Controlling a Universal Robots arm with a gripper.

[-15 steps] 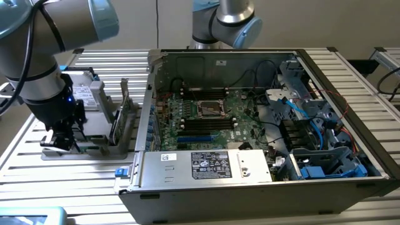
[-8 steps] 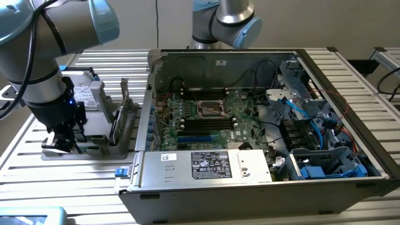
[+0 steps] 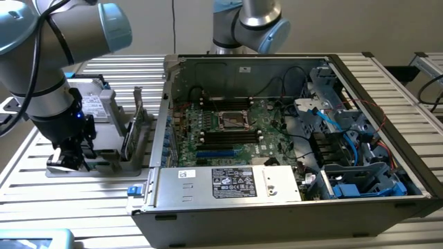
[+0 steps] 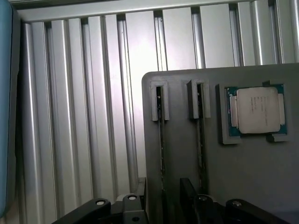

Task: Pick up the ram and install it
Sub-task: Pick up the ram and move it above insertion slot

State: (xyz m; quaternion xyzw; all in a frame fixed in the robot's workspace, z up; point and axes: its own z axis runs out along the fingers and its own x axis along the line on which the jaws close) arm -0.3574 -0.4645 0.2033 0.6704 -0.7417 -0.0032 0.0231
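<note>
I need to grab the ram (image 4: 161, 140) by its exposed long edge (image 4: 164, 193) with my gripper next. Then I can install it in the motherboard's black memory slots.
The ram (image 4: 161, 140) stands on edge in a slot of the grey holder (image 4: 243, 177), showing as a thin dark strip with a green tip. A second stick (image 4: 201, 140) stands in the neighbouring slot. My gripper (image 4: 163, 203) is open, with its black fingers (image 4: 188, 193) on either side of the first stick and apart from it. In the exterior view the gripper (image 3: 69, 155) hangs low over the holder (image 3: 104, 165), at the exterior view's left of the open computer case (image 3: 277, 207). The motherboard (image 3: 266, 111) lies inside the case, with black memory slots (image 3: 229, 136).
A processor chip (image 4: 256, 109) sits in a pocket of the holder. A silver hard drive (image 3: 93, 101) and an upright green card (image 3: 136, 122) stand in the same holder. The case wall (image 3: 165, 119) rises close beside it. The slatted metal table (image 4: 93, 93) surrounds everything.
</note>
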